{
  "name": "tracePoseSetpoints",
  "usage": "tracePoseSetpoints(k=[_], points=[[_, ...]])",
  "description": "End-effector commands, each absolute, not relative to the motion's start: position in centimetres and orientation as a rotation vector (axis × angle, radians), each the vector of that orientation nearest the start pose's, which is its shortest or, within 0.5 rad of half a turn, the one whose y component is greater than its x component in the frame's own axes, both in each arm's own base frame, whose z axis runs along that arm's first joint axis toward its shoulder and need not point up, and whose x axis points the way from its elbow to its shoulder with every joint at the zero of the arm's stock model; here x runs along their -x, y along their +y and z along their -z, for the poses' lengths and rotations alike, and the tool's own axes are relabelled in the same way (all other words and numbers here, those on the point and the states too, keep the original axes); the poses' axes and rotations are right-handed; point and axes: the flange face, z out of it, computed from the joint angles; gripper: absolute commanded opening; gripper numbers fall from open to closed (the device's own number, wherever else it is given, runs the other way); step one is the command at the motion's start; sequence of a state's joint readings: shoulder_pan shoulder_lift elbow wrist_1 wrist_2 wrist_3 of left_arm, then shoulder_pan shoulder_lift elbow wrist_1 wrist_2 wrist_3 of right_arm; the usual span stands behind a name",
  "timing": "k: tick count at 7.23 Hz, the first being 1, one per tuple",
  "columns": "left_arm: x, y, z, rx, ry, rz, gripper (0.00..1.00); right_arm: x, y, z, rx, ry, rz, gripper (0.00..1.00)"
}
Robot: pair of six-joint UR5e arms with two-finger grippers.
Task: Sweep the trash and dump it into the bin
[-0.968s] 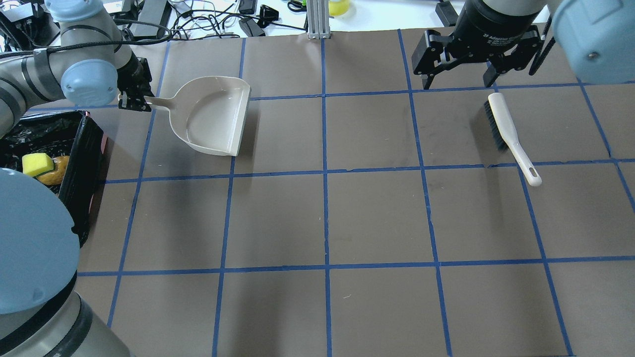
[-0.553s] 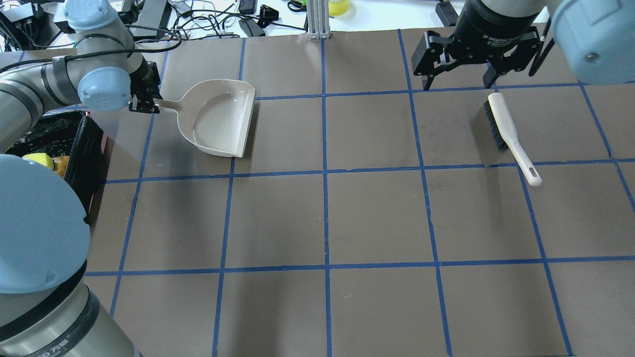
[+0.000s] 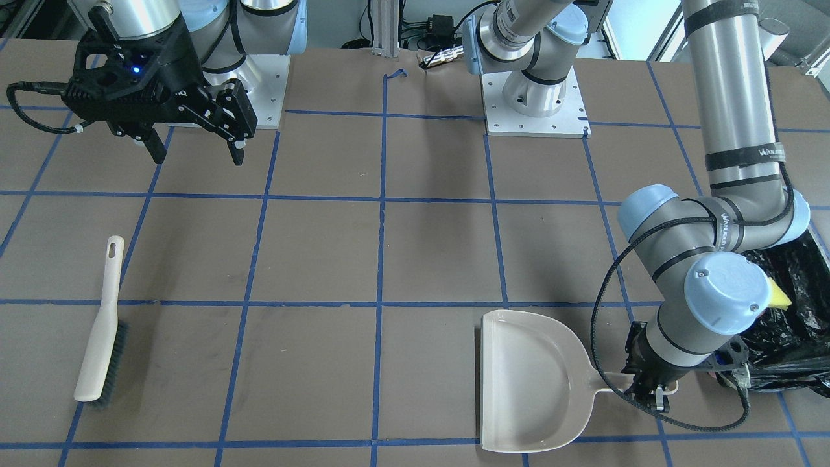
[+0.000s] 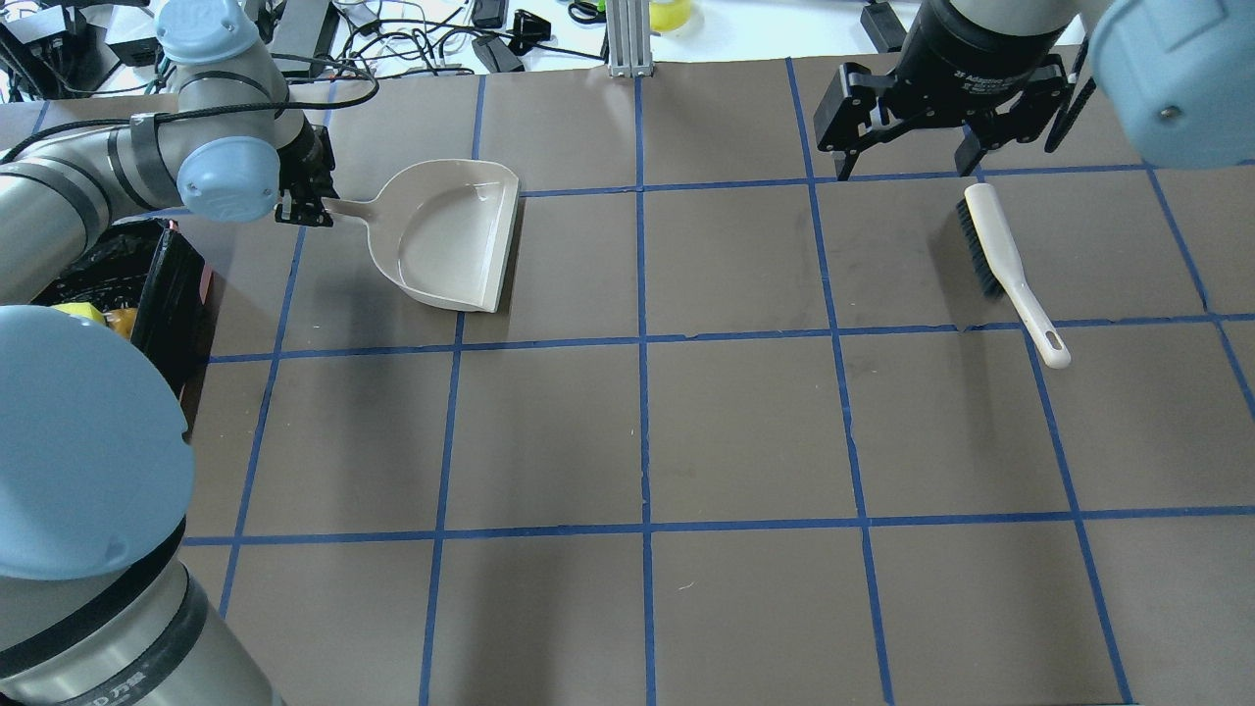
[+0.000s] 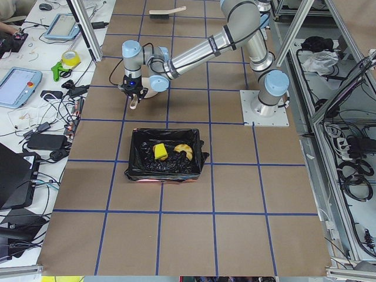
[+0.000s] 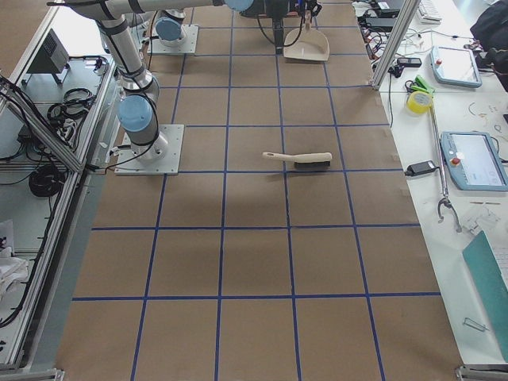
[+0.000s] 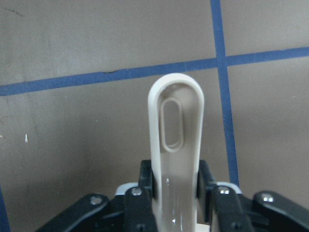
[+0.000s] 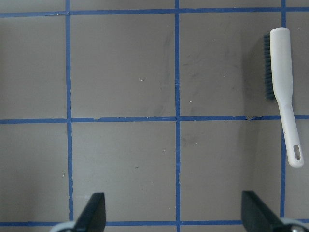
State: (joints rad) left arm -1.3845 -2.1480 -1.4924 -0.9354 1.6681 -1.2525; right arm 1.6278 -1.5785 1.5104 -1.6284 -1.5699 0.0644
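Observation:
My left gripper should open now. The dustpan's base (image 3: 529, 389) is over the tabletop, with a narrow shadow at the base's edge.
The bin (image 4: 167, 284), lined with a black bag, stands on the table's left part, well in from the edge; it also shows in the left exterior view (image 5: 164, 170). Inside lie the yellow sponge wedge (image 5: 159, 151) and the amber blob (image 5: 184, 151). The cream crescent is not discernible. My left gripper (image 4: 304, 203) is shut on the handle (image 7: 176, 145) of the beige dustpan (image 4: 451, 235), which is empty and sits low over the table to the right of the bin. My right gripper (image 4: 907, 162) is open and empty, hovering just behind the brush (image 4: 1000, 255).
The white-handled brush (image 8: 282, 82) lies flat on the table at the far right, bristles toward the centre. Cables and devices line the far table edge (image 4: 412, 39). A metal post (image 4: 627, 39) stands at the far middle.
My left gripper has carried the dustpan a little to the right, away from the bin. The left arm now hides more of the trash in the bin. The right gripper has barely moved.

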Motion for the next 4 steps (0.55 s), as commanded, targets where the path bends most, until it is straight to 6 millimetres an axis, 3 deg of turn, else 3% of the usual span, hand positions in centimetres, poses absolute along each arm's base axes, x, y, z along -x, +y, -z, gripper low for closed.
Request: tracePoseSetpoints(k=[1,4], points=[[-0.58,-69.93,-24.50,2.054,2.340,0.260,0.00,-16.23,-49.07,-52.75,-0.009,3.126,0.194,1.00],[-0.55,-69.79,-24.28,2.058,2.334,0.252,0.00,-16.14,-49.10,-52.75,-0.012,3.128,0.194,1.00]])
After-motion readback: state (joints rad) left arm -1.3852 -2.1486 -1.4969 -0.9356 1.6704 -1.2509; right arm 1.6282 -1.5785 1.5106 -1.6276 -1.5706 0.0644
